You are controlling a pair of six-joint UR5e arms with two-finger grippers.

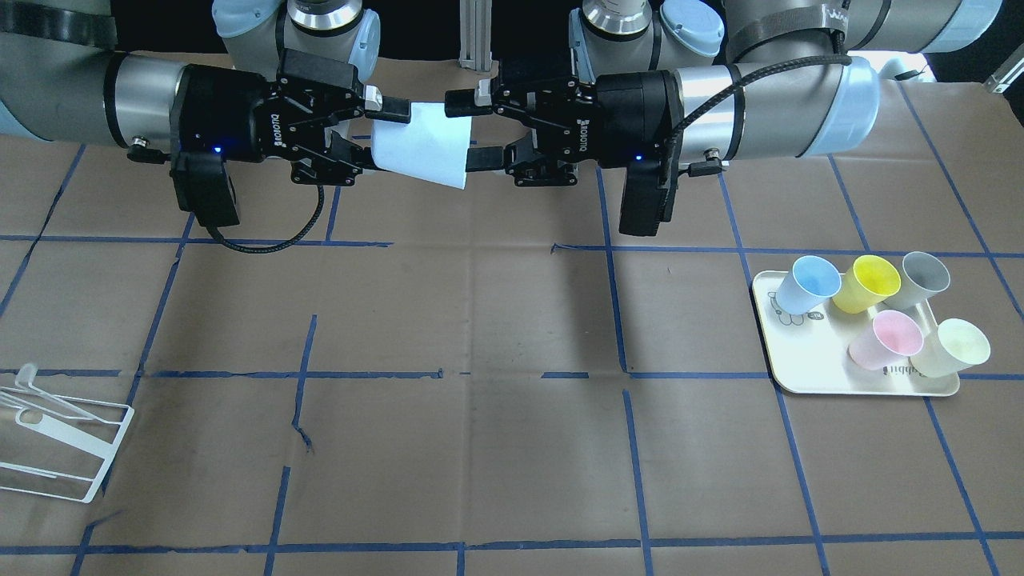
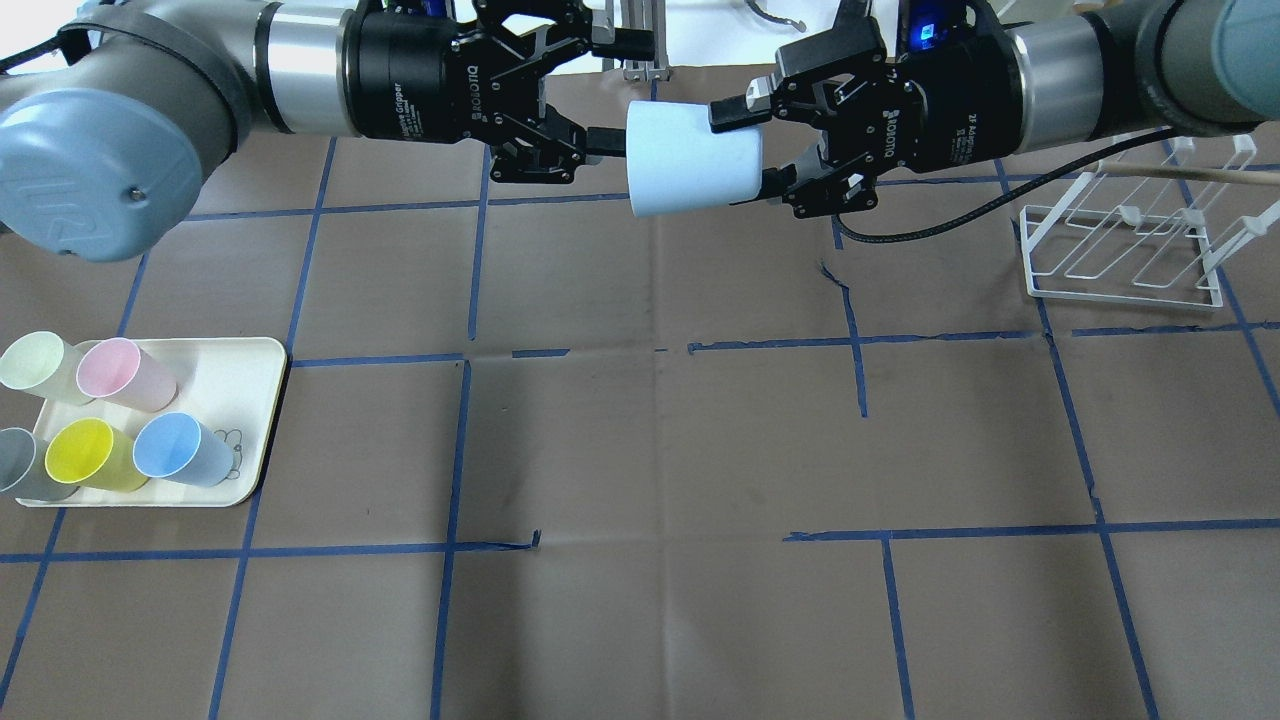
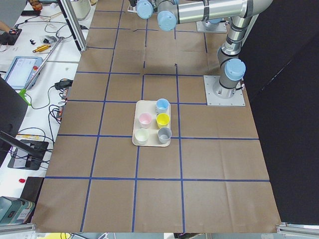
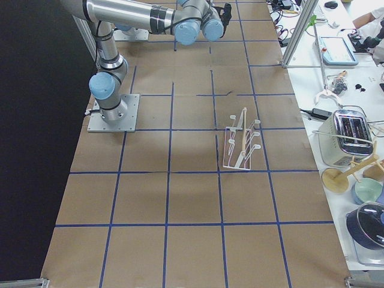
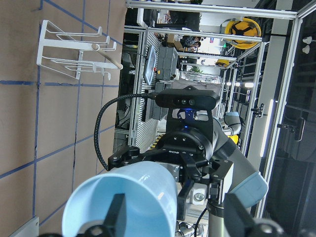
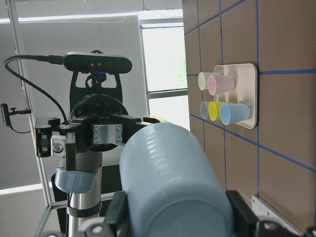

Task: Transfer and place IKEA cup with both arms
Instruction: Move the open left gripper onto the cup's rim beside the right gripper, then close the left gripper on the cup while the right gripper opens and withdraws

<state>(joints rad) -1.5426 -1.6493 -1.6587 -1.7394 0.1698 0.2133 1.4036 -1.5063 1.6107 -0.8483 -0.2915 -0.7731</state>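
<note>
My left gripper grabs the side of the cup's open rim (image 1: 454,144) next, to take the handover and place the light-blue cup on the tray (image 1: 806,355).
The IKEA cup (image 2: 690,160) is a pale light-blue tumbler held on its side high above the middle of the table, between the two grippers. It also shows in the front view (image 1: 420,144). My right gripper (image 2: 752,148) is shut on its narrow base end; the right wrist view shows the cup (image 6: 173,187) between the fingers. My left gripper (image 2: 612,92) is open at the cup's mouth. In the left wrist view one finger (image 5: 116,215) is inside the mouth of the cup (image 5: 123,202) and the other stands clear of its wall.
A cream tray (image 2: 250,400) at my left front holds a second light-blue cup (image 2: 180,450) and pink, yellow, grey and pale-green cups. A white wire rack (image 2: 1120,250) stands at my right. The table is brown paper with blue tape lines.
</note>
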